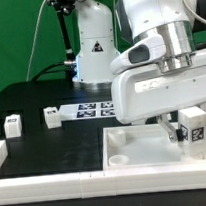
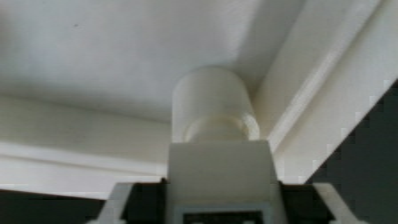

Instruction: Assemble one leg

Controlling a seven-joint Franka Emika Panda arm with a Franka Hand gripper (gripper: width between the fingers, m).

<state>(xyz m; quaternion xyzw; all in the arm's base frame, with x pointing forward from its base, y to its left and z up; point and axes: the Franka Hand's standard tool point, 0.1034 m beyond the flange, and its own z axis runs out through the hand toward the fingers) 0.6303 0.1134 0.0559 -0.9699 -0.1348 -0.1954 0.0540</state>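
Note:
The white leg's lower end (image 1: 193,152) is in the tabletop's inner corner. My gripper should open now and let go of it, and the leg will lean over soon after.
My gripper (image 1: 190,130) is shut on a white leg (image 1: 195,125) with a black-and-white tag on its side. It holds the leg at the exterior view's right, low over the far right part of the large white tabletop (image 1: 145,150). In the wrist view the leg (image 2: 221,115) reaches out from between the jaws of the gripper (image 2: 224,200), its rounded end close to an inner corner of the tabletop (image 2: 98,55); I cannot tell whether it touches. Two more legs (image 1: 12,123) (image 1: 53,116) lie on the black table at the exterior view's left.
The marker board (image 1: 92,110) lies on the table behind the tabletop. A white raised border (image 1: 2,151) runs along the table's front and left. A small white round socket is in the tabletop's near left corner. The robot's base (image 1: 92,52) stands at the back.

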